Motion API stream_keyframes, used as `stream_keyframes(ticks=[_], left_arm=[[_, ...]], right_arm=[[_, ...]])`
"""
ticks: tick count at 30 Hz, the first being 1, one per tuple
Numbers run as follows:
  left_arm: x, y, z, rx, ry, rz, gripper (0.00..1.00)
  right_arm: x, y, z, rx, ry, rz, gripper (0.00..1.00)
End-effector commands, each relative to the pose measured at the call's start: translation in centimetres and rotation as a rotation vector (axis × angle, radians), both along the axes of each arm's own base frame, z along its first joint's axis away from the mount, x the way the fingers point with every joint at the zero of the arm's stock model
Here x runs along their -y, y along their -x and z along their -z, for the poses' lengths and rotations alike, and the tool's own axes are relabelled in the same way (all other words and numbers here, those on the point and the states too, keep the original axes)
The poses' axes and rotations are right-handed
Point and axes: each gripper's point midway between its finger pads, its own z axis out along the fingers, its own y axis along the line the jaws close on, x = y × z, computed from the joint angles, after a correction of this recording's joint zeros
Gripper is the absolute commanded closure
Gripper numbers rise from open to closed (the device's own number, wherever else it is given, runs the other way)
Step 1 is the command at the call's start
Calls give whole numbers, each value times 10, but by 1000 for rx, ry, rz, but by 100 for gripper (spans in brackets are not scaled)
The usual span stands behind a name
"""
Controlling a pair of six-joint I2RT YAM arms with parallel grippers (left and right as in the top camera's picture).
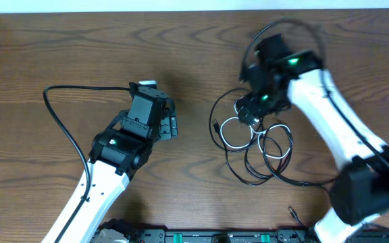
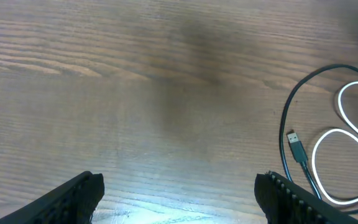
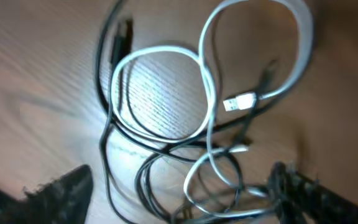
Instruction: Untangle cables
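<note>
The white cable should be untangled, so my right gripper should grab it along the loop behind its free white plug and draw that end of the cable away.
The cables (image 1: 258, 145) lie in a tangled heap right of the table's centre, several thin black loops and one white cable (image 1: 231, 131). My right gripper (image 1: 250, 111) hangs over the heap's upper left. In the right wrist view its jaws stand wide, the right gripper (image 3: 179, 193) open above black loops and the white cable (image 3: 160, 50), whose white plug (image 3: 240, 102) lies free. My left gripper (image 1: 173, 126) is left of the heap, apart from it. The left gripper (image 2: 179, 199) is open over bare wood, with a black cable (image 2: 289, 106), a USB plug (image 2: 297, 146) and the white cable (image 2: 316, 155) at its right.
The left arm's thick black lead (image 1: 53, 108) loops over the table at far left. A small plug end (image 1: 292, 212) lies near the front right, by the right arm's base. A black rail (image 1: 215, 237) runs along the front edge.
</note>
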Motion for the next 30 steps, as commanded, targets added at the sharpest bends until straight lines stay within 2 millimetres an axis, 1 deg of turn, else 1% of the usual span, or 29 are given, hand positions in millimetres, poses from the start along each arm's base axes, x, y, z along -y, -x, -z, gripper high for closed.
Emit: stream_keyframes(ticks=[1, 5, 7, 9, 10, 13, 18, 20, 23, 30], left_arm=[[-1, -2, -6, 12, 7, -10, 17], [-1, -2, -5, 12, 7, -10, 17], [-1, -2, -6, 12, 7, -10, 17], [-1, -2, -6, 12, 7, -10, 17], [-1, -2, -6, 12, 7, -10, 17], [-1, -2, -6, 12, 7, -10, 17], [-1, -2, -6, 12, 7, -10, 17], [-1, -2, -6, 12, 7, -10, 17], [-1, -2, -6, 12, 7, -10, 17], [-1, -2, -6, 12, 7, -10, 17]], right_arm=[[8, 3, 42, -38, 91, -155, 18], [11, 2, 70, -72, 125, -250, 20], [9, -1, 80, -73, 126, -287, 19], [7, -6, 86, -60, 122, -296, 19], [5, -12, 90, -40, 117, -300, 19], [0, -18, 91, -13, 106, -301, 21], [-9, -23, 93, 18, 89, -309, 29], [-13, -22, 95, 10, 73, -312, 30], [-15, -20, 98, -3, 61, -313, 34], [-16, -14, 105, -21, 63, -321, 37]])
